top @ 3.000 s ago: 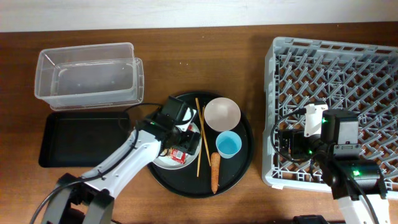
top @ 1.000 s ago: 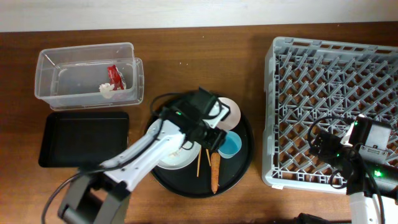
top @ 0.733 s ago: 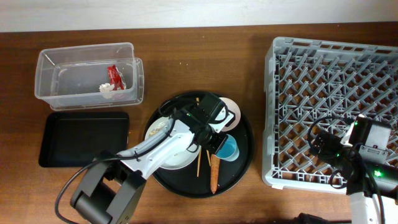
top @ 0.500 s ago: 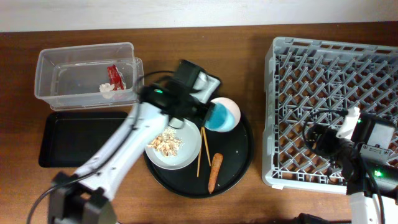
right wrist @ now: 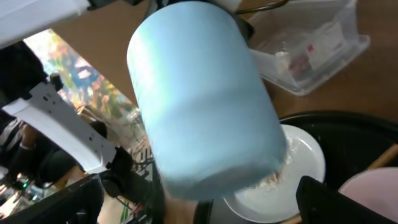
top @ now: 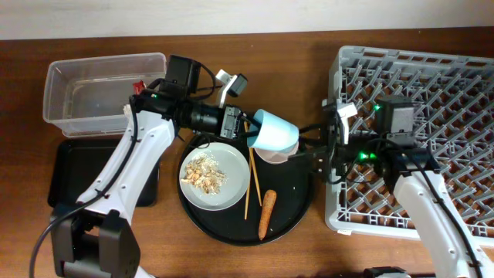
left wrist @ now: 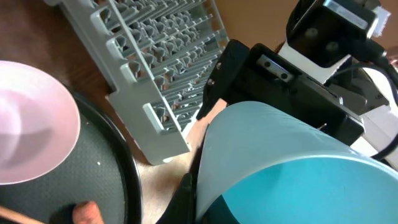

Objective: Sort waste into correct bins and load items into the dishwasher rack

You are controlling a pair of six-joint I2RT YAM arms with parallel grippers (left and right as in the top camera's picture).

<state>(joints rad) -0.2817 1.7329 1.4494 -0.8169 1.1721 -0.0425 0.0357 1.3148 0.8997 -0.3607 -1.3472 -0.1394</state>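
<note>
The right gripper grabs the light-blue cup by its base end (top: 289, 137) (right wrist: 219, 163) next, opposite the held rim, to load the cup rim-first into the dishwasher rack.
My left gripper (top: 248, 130) is shut on the rim of the light-blue cup (top: 275, 133), holding it tilted in the air above the pink bowl (top: 272, 157). In the left wrist view one finger (left wrist: 186, 193) lies against the cup (left wrist: 292, 168). My right gripper (top: 308, 151) is open just right of the cup; in its wrist view the cup (right wrist: 199, 99) fills the space between the spread fingers (right wrist: 348, 202). The pale plate (top: 210, 176) carries beige scraps. Chopsticks (top: 249, 184) and the carrot (top: 265, 214) lie on the round tray. The wrapper (right wrist: 320, 40) sits in the clear tub (top: 104, 93).
The round black tray (top: 231, 228) sits at the centre. The shallow black tray (top: 73, 174) lies in front of the clear tub. The grey dishwasher rack (top: 432, 85) fills the right side, and my right arm reaches over its left edge.
My left gripper shut on the cup and lifted it off the round tray, up and toward the back. My right arm swung left from the rack to the cup.
</note>
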